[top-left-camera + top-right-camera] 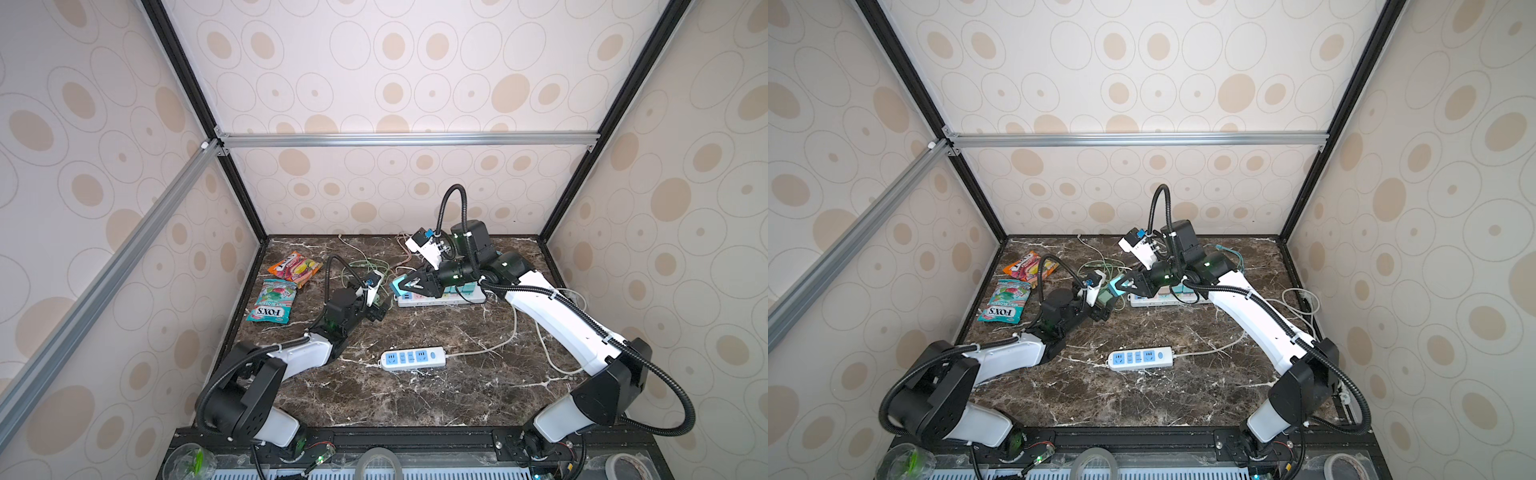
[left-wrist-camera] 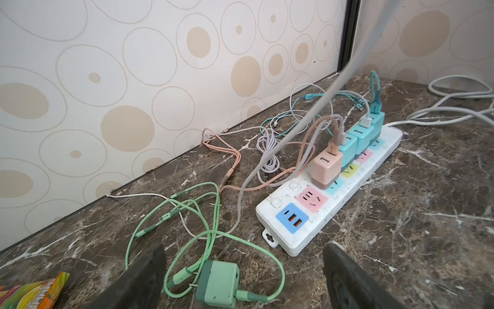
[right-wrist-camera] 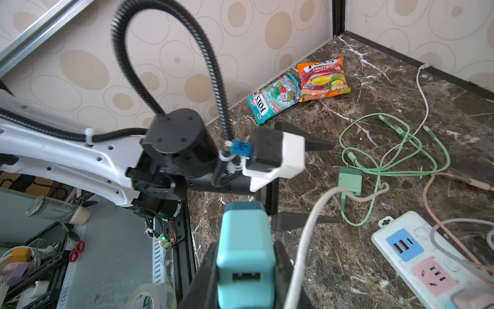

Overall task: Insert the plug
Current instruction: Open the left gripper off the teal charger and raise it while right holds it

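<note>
The teal plug is free to insert once the cable (image 2: 294, 137) is pulled away, so my left gripper should grab the white cable's loose length, away from the plug.
My right gripper (image 3: 246, 270) is shut on a teal plug (image 3: 245, 240), held above the table near the end of the white power strip (image 3: 417, 256). In both top views the teal plug (image 1: 398, 286) (image 1: 1116, 286) hangs at that strip's left end (image 1: 440, 298). The strip has a free pink socket (image 2: 311, 199), and a pink charger (image 2: 326, 167) and teal chargers are plugged in further along. My left gripper (image 2: 245, 247) is open and low over the table. A green plug (image 2: 217, 283) lies loose on the marble just beyond its fingertips.
Green (image 2: 187, 208), pink and white cables lie tangled beside the strip towards the back wall. A second white strip with blue sockets (image 1: 413, 358) lies mid-table. Two candy bags (image 1: 295, 268) (image 1: 272, 301) sit at the left wall. White cords loop at the right wall (image 1: 569, 299).
</note>
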Motion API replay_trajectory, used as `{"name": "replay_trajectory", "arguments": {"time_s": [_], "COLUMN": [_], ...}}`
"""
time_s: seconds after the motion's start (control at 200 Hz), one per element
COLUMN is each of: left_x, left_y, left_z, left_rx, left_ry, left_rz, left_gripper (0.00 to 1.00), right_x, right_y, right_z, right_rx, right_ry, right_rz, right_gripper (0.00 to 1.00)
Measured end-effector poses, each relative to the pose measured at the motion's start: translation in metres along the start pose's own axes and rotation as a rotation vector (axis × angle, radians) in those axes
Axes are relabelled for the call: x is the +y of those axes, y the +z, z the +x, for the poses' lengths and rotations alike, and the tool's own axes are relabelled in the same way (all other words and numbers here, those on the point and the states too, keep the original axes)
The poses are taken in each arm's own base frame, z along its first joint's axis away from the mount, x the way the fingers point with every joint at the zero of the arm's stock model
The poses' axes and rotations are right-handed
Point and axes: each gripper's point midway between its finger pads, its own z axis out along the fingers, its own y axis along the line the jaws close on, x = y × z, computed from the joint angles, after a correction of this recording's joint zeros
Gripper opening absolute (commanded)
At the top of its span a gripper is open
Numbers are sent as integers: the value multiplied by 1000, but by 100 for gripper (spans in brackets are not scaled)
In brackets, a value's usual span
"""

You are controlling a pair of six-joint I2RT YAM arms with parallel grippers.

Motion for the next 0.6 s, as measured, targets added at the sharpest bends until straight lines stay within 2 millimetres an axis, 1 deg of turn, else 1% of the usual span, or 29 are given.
{"name": "replay_trajectory", "arguments": {"time_s": [0.07, 0.16, 0.295, 0.345, 0.42, 0.475, 0.52, 0.555, 0.6], "left_x": [0, 4, 18, 22, 24, 27, 29, 32, 34], "left_y": [15, 35, 62, 69, 76, 79, 80, 80, 79], "left_z": [3, 0, -5, -4, 0, 2, 0, -4, -13], "left_rx": [3, -13, -44, -48, -49, -45, -48, -56, -78], "left_ry": [-4, -8, -16, -16, -15, -17, -7, -5, -1], "left_rz": [1, -21, -95, -116, -135, -150, -164, -174, -182], "left_gripper": [86, 81, 68, 59, 37, 25, 19, 16, 13], "right_x": [4, 10, 19, 23, 30, 34, 36, 39, 41], "right_y": [-4, -10, -21, -25, -34, -40, -45, -48, -51], "right_z": [-2, -5, -7, -8, -9, -9, -8, -7, -4], "right_rx": [-8, -18, -37, -44, -59, -70, -78, -80, -79], "right_ry": [-11, -23, -41, -49, -65, -77, -88, -96, -110], "right_rz": [-3, -6, -5, -5, 0, 8, 16, 20, 23], "right_gripper": [2, 2, 2, 2, 2, 2, 2, 2, 2]}}
